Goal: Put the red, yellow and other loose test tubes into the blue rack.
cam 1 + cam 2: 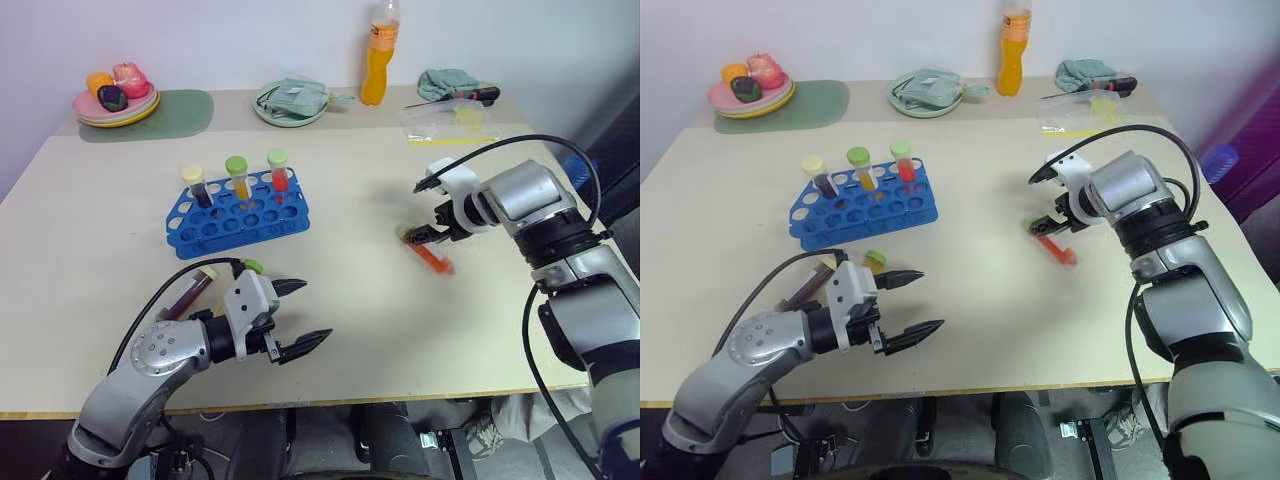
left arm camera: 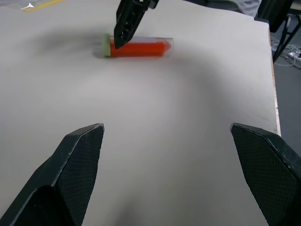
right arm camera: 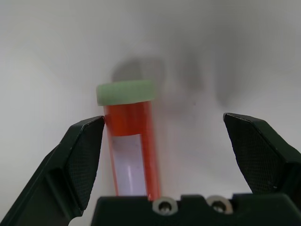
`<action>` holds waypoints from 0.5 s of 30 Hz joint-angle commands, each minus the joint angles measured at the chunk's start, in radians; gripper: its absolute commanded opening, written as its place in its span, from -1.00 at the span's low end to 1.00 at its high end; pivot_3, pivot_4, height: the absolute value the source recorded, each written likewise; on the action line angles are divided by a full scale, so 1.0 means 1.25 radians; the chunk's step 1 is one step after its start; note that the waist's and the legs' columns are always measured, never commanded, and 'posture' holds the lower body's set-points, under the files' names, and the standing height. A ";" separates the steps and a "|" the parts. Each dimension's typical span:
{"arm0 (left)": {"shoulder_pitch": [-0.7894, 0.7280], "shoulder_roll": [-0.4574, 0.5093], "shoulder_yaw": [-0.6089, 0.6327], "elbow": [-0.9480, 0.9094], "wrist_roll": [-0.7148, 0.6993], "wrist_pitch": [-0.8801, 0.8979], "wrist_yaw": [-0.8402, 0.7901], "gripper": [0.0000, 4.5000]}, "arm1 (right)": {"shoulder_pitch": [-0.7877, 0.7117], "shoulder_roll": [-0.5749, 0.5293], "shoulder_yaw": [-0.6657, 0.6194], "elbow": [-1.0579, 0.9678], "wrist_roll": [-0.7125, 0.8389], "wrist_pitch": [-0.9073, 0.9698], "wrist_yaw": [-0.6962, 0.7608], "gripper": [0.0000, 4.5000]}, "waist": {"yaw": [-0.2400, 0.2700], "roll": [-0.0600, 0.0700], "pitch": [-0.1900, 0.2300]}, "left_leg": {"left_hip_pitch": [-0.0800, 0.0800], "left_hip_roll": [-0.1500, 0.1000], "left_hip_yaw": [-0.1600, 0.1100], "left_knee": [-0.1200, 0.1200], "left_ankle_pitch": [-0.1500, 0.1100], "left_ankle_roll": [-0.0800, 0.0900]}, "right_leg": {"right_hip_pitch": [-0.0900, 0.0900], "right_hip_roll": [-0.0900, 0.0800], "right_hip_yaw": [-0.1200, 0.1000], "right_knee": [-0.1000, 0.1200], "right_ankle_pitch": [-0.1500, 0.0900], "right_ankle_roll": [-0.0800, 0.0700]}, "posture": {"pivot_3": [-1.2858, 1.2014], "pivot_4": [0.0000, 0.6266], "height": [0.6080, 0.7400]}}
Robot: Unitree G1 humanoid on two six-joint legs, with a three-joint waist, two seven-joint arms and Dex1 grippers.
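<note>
My right fingers are beside the red-orange tube (image 3: 129, 122), below its green cap, and would hold it, so I should close now.
The blue rack (image 1: 238, 215) stands left of centre and holds three upright test tubes: dark with a cream cap (image 1: 193, 184), yellow with a green cap (image 1: 237, 177), red with a green cap (image 1: 278, 169). A red-orange tube (image 1: 432, 256) lies flat at centre right. My right gripper (image 1: 425, 236) hangs open just over its green-capped end, a finger on either side (image 3: 123, 155). A dark maroon tube (image 1: 188, 295) lies near the front left, and a green cap (image 1: 252, 266) peeks out behind my left gripper (image 1: 312, 312). That gripper is open, holds nothing, and points toward the red-orange tube (image 2: 138, 48).
Along the table's back edge stand an orange drink bottle (image 1: 378, 60), a plate of fruit (image 1: 115, 100) on a green mat (image 1: 175, 115), a green plate with a cloth (image 1: 292, 101), a plastic bag (image 1: 452, 122) and a rag (image 1: 447, 82). The table's front edge runs just below my left arm.
</note>
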 commanded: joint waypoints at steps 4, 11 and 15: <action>0.005 0.004 0.013 -0.036 -0.011 0.000 0.011 1.00 | -0.031 0.000 0.032 0.007 -0.038 -0.030 0.070 0.23 | -0.007 0.000 0.000 | 0.000 0.000 0.000 0.000 0.000 0.000 | 0.000 0.001 0.000 0.000 0.001 0.002 | 0.03 -0.52 1.00; 0.020 0.014 0.043 -0.035 -0.013 0.000 0.018 1.00 | -0.011 0.000 -0.036 -0.121 -0.018 -0.049 0.085 -0.67 | -0.014 0.001 0.001 | 0.000 0.001 -0.001 0.000 0.000 0.000 | -0.001 0.002 0.000 0.001 0.001 0.002 | 0.03 -0.52 1.00; 0.073 -0.006 0.143 0.014 -0.004 -0.021 0.068 1.00 | 0.121 0.109 -0.264 -0.406 0.097 -0.256 0.009 -0.67 | -0.018 0.001 0.001 | 0.000 0.002 -0.001 -0.001 0.000 0.000 | -0.001 0.003 0.000 0.001 0.001 0.003 | 0.03 -0.52 1.00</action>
